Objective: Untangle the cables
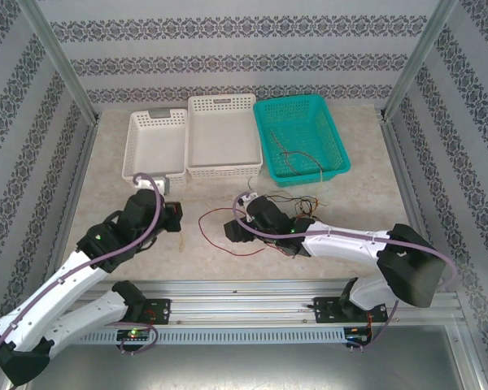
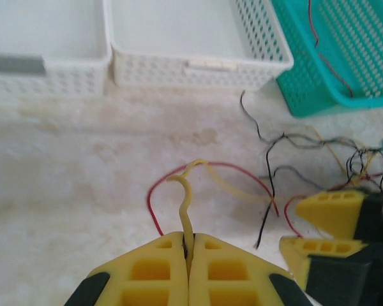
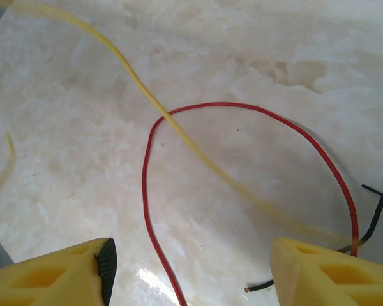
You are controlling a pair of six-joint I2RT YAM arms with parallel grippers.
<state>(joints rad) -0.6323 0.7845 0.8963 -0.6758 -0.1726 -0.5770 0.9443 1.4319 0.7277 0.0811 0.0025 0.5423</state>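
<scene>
I need to grab the red cable with my right gripper next, near its end by the black cable. That leaves its loop free, to untangle the cable.
A yellow cable is held up off the marble table, with a red cable looped under it, and thin black cables tangled to the right. My left gripper is shut on one end of the yellow cable, which rises from between the fingers. My right gripper stands open just above the table, with the red cable running between its fingers and the yellow cable crossing ahead. In the top view the left gripper and right gripper face each other across the red loop.
Two white baskets and a teal basket holding a few more thin wires stand along the back. A tangle of wires lies beside the right arm. A black wire end lies by the right finger.
</scene>
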